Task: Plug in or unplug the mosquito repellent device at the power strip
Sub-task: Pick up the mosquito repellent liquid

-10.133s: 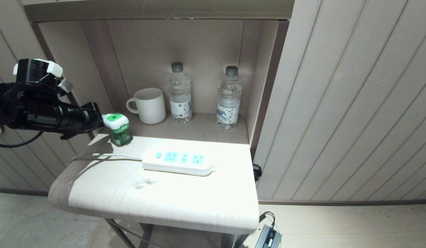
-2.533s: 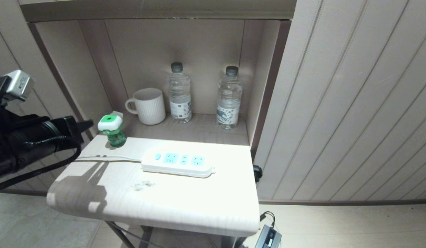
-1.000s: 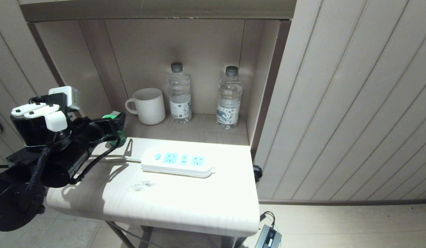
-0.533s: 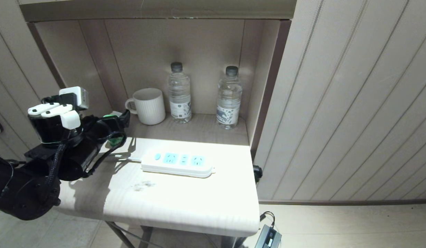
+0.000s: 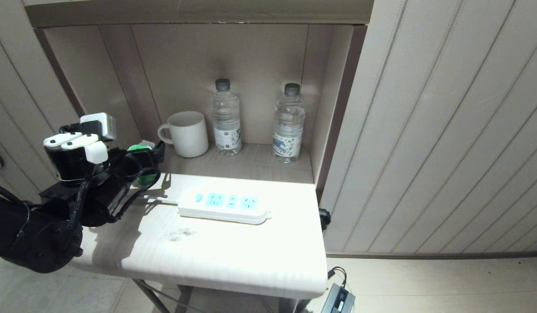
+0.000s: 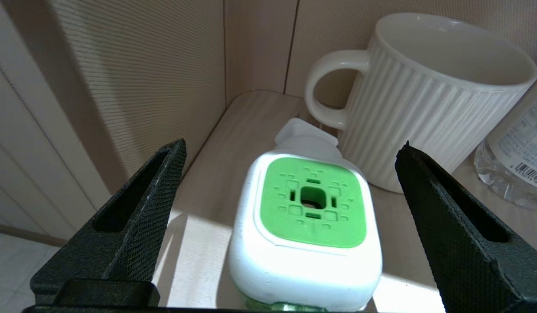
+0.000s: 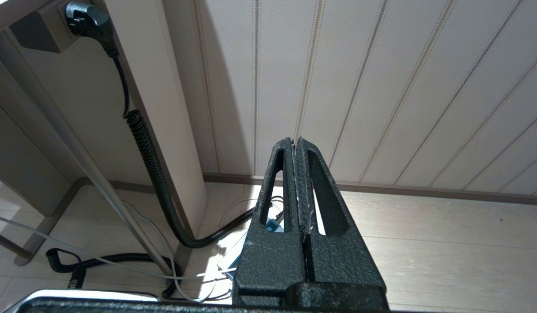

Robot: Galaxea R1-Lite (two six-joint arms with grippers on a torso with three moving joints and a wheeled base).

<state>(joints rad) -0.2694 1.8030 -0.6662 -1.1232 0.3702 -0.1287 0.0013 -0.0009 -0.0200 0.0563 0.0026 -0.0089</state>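
Note:
My left gripper's fingers are beside the sides of the white cap. The gripper needs to close now. Closing now would hold the mosquito repellent device (image 5: 139, 148).
The mosquito repellent device (image 6: 312, 208) stands upright near the table's back left corner, unplugged, its white cap with the green centre facing up. My left gripper (image 6: 293, 143) is open around it, one finger on each side, with a gap on both sides. In the head view the gripper (image 5: 150, 157) hides most of the device (image 5: 139, 148). The power strip (image 5: 225, 204) lies flat mid-table, its sockets empty, its white cord (image 5: 157, 198) running left. My right gripper (image 7: 296, 141) is shut on nothing, parked low beside the table.
A white ribbed mug (image 6: 425, 100) stands just behind the device. Two water bottles (image 5: 226, 117) (image 5: 289, 124) stand further back in the alcove. The alcove's left wall (image 6: 142, 78) is close by. A black coiled cable (image 7: 151, 174) hangs under the table (image 5: 233, 261).
My left arm has come in from the left and forward over the last second. Its open fingers now stand on either side of the device. The device and strip have not moved.

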